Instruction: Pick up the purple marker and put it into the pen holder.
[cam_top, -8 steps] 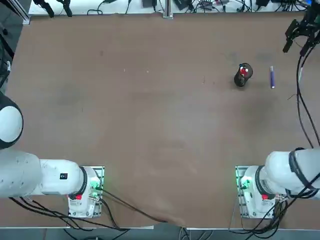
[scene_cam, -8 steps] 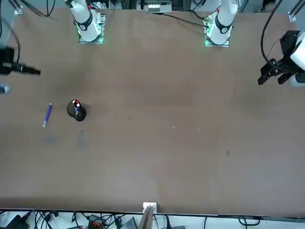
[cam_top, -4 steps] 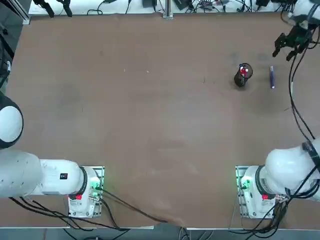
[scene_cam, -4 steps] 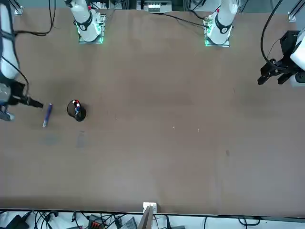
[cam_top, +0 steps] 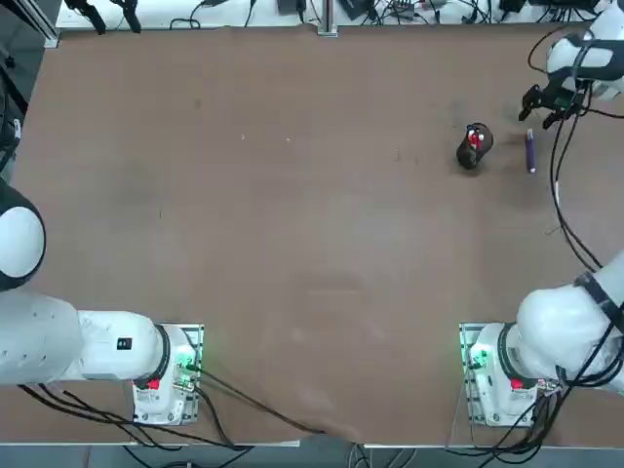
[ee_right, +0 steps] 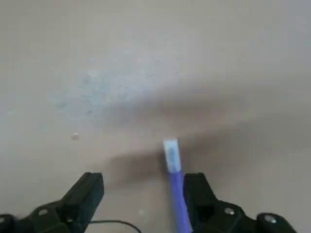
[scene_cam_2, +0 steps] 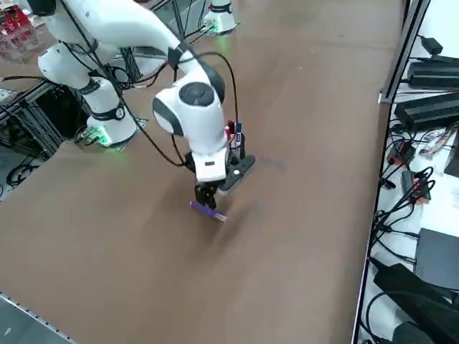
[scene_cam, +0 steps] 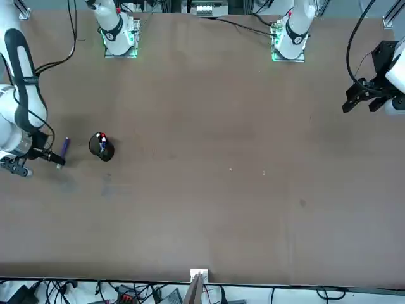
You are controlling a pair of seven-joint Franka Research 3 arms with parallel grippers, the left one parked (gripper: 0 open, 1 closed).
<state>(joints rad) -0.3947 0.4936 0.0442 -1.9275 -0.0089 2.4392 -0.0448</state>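
My right gripper takes hold of the marker by its pale end (scene_cam: 59, 166) next, to put the purple marker into the pen holder (scene_cam: 101, 147).
The purple marker (cam_top: 529, 151) lies flat on the brown table, to the right of the pen holder (cam_top: 472, 148), a small black cup with a red-and-white pen standing in it. My right gripper (cam_top: 539, 109) hangs open just over the marker's far end. In the right side view the gripper (scene_cam_2: 206, 195) points down right above the marker (scene_cam_2: 208, 211), with the holder (scene_cam_2: 235, 154) close behind. In the wrist view the marker (ee_right: 174, 179) runs between the fingers, close against one finger (ee_right: 197, 189), its pale tip pointing away from the gripper (ee_right: 143, 187).
The table's right edge (cam_top: 616, 195) runs well away from the marker, out of the top view. Cables and black boxes (scene_cam_2: 430, 107) lie on the bench beyond the table's far edge. My right arm's cable (cam_top: 565, 214) trails over the table back to the base (cam_top: 497, 375).
My right gripper has moved a short way across to the marker and come down low over it. Marker and pen holder have stayed put.
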